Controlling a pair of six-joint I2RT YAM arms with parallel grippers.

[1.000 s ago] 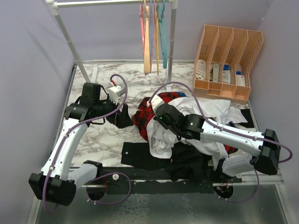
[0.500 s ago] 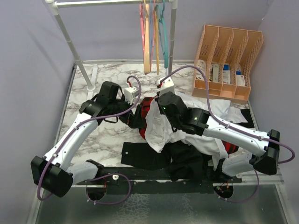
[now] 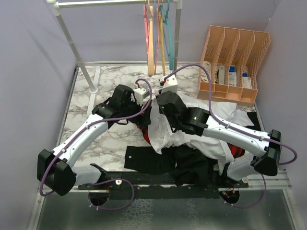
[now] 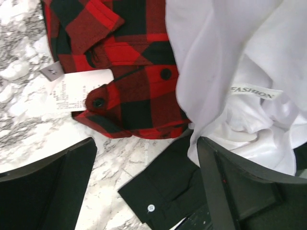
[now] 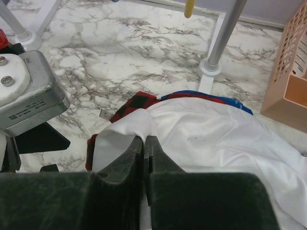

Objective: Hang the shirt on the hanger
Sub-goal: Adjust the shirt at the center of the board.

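The left gripper grabs the white shirt's hanging edge (image 3: 152,127) (image 4: 201,116) next, near the FASHION label, to help lay the shirt out at the middle of the table.
The white shirt (image 3: 213,114) lies crumpled on a pile of clothes at the table's middle right. My right gripper (image 3: 162,111) is shut on a fold of it (image 5: 144,129) and holds that edge up, so the fabric hangs below it (image 3: 160,134). My left gripper (image 4: 146,143) is open and empty, just left of the hanging white fabric (image 4: 230,57) and above the plaid shirt's hem. In the top view it sits at the pile's left edge (image 3: 136,119). The pink hanger (image 3: 145,26) hangs on the rack at the back with other hangers.
A red-and-black plaid shirt (image 4: 129,72) with a paper tag lies under the white shirt. A black garment (image 3: 158,160) spreads toward the near edge. The rack's post (image 3: 176,33) and foot (image 5: 209,69) stand just behind the pile. A peach file organizer (image 3: 235,62) is at back right.
Only the right arm has moved toward the rack. The right gripper has lifted the white shirt's fold up and back. The left gripper has swung right, over the plaid shirt's edge.
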